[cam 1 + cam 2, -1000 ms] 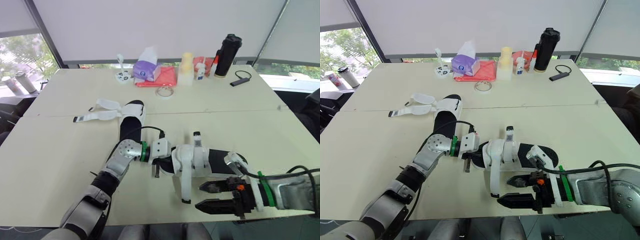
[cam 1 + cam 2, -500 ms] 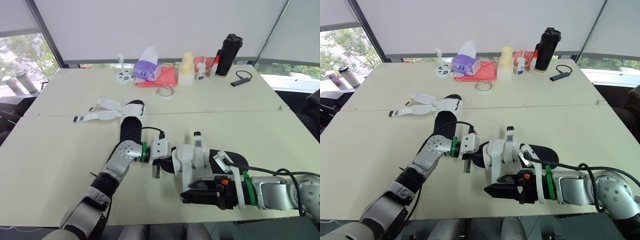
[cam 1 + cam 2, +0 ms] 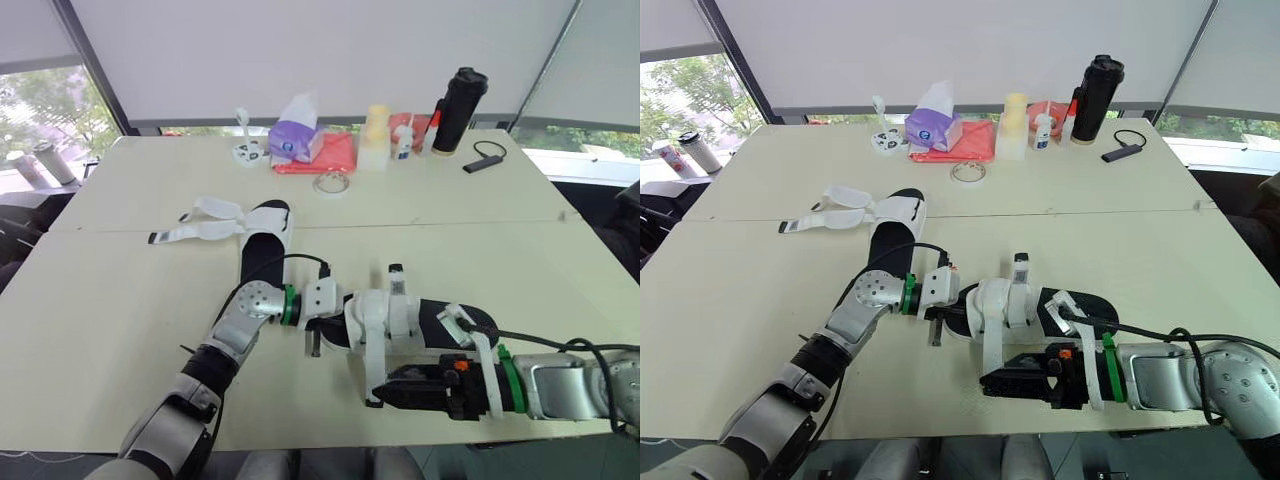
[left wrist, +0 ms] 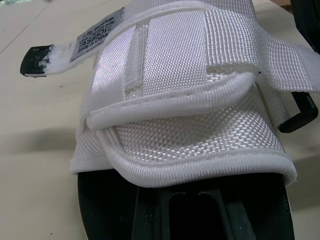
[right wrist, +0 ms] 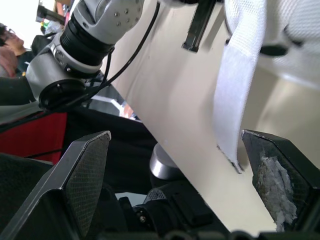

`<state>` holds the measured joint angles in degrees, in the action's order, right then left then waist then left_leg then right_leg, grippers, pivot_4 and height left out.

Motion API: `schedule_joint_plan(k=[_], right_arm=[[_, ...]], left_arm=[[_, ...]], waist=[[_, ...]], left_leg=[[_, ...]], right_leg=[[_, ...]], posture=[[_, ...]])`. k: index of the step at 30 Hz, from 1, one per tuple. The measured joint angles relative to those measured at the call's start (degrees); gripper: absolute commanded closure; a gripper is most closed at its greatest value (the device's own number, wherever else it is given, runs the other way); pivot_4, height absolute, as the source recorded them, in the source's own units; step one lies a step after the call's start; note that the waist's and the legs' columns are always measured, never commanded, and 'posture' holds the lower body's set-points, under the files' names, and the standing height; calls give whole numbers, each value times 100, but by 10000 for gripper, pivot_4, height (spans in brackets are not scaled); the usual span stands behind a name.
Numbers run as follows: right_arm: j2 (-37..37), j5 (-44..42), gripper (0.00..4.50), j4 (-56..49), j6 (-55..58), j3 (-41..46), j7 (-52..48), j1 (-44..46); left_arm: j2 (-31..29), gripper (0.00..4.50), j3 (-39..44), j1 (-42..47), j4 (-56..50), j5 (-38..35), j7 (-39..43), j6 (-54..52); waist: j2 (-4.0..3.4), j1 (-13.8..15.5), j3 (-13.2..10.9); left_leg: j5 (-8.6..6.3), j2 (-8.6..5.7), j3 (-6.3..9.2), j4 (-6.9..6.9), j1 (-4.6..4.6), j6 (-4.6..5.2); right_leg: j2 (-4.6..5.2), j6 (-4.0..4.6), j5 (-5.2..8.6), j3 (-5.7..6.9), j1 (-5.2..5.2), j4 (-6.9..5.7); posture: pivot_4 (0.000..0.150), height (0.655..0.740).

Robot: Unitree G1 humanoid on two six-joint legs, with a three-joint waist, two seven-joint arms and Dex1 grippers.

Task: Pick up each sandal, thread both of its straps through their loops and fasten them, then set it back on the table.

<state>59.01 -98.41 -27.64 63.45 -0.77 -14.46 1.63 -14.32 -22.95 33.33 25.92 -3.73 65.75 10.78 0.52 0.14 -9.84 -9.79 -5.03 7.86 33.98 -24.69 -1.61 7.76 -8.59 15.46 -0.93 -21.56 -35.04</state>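
Note:
My right gripper should grab the loose end (image 3: 374, 398) of the hanging white strap next. Then it can thread and fasten the sandal (image 3: 403, 318) near the table's edge.
A black-soled sandal (image 3: 445, 318) with white straps lies near the table's front edge, and its toe band (image 4: 185, 100) shows close up in the left wrist view. My left gripper (image 3: 319, 328) is shut on the toe end of its sole. One loose white strap (image 3: 367, 362) hangs down from it toward the table edge. My right gripper (image 3: 388, 388) is open, its fingers (image 5: 82, 175) spread to either side of that strap's end (image 5: 232, 115) without touching it. A second sandal (image 3: 262, 245) lies farther back, its straps (image 3: 200, 220) spread out to the left.
Along the far edge stand a purple tissue pack (image 3: 293, 140), a red cloth (image 3: 328, 155), a pale bottle (image 3: 372, 135), a black flask (image 3: 452, 97), a tape ring (image 3: 330, 183) and a black cable (image 3: 483, 158). The table's front edge (image 3: 300, 440) runs just below my right gripper.
My right gripper has swung in from the right to the hanging strap's end, then eased back slightly, staying open. The left arm and both sandals have held still.

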Motion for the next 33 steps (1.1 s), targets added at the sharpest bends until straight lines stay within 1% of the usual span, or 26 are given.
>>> schedule_joint_plan(k=[5, 8, 10, 11, 15, 16, 21, 23, 25, 26, 29, 33], right_arm=[[-429, 319, 164, 106, -1, -284, 133, 234], [-687, 506, 8168, 187, 0, -452, 233, 372], [-818, 609, 16789, 233, 2, -495, 283, 440], [-890, 647, 22913, 244, 9, -527, 293, 467], [-982, 766, 43926, 253, 89, -555, 300, 492], [-1002, 775, 44580, 253, 101, -554, 299, 492], [-975, 810, 44580, 236, 150, -470, 276, 478], [-763, 797, 44580, 162, 249, -414, 190, 657], [-585, 661, 44580, 137, 311, -278, 130, 1070], [-536, 534, 44580, 170, 348, -244, 91, 1430], [-499, 291, 44580, 349, 438, -162, -5, 2221], [-664, 467, 44580, 993, 686, -349, -205, 3158]], left_arm=[[-5, 45000, -3, -9, -30, 0, -2, -12], [-7, 45000, -2, -41, -74, 0, -29, -21], [-8, 45000, -2, -61, -99, 0, -51, -24], [-9, 45000, -3, -72, -122, 0, -63, -30], [-9, 45000, -3, -90, -144, 0, -88, -31], [-9, 45000, -3, -89, -144, 0, -89, -31], [-9, 45000, -6, -89, -144, 0, -95, -31], [-20, 45000, -4, -87, -148, 0, -95, -31], [-33, 45000, -1, -87, -147, 1, -95, -30], [-38, 45000, 0, -83, -143, 1, -95, -29], [-25, 45000, -42, -62, -137, 1, -90, -21], [-12, 45000, -55, -14, -130, 1, -82, -15]], waist=[[1, 12, 0], [0, 17, 1], [1, 20, 1], [1, 25, 1], [1, 33, 1], [1, 33, 1], [1, 36, 1], [-1, 27, 0], [-1, 22, 1], [-2, 15, 1], [7, 47, 2], [5, 54, 3]], left_leg=[[0, 0, 0, -3, -4, 0], [1, 0, 0, -4, -9, 2], [6, 0, 1, -4, -11, 10], [6, 0, 1, -5, -11, 10], [7, 0, 1, -6, -16, 11], [7, 0, 2, -6, -16, 11], [6, 0, 1, -6, -17, 10], [6, 0, -2, -6, -19, 9], [5, 1, -2, -5, -20, 8], [2, 2, -3, -5, -20, 3], [4, 3, 2, -6, -22, 6], [11, -2, 1, -2, -56, 17]], right_leg=[[-2, 0, 0, 1, -8, 0], [-4, -1, -1, 0, -13, 0], [-5, -1, -1, 1, -15, -1], [-6, -1, -1, 1, -17, -1], [-7, -2, -1, 1, -22, -2], [-7, -2, -1, 1, -23, -2], [-7, -2, -1, 1, -23, -3], [-6, -1, -1, 0, -27, -3], [-6, -1, -2, 1, -28, -4], [-6, 0, -2, 2, -29, -4], [-6, 0, -2, 9, -29, -4], [-6, 0, -6, 7, -71, -11]], posture=[[1500, 7296], [1500, 7296], [1500, 7296], [1500, 7296], [1500, 7296], [1500, 7296], [1500, 7296], [1500, 7296], [1500, 7296], [1500, 7296], [1500, 7296], [1500, 7296]])
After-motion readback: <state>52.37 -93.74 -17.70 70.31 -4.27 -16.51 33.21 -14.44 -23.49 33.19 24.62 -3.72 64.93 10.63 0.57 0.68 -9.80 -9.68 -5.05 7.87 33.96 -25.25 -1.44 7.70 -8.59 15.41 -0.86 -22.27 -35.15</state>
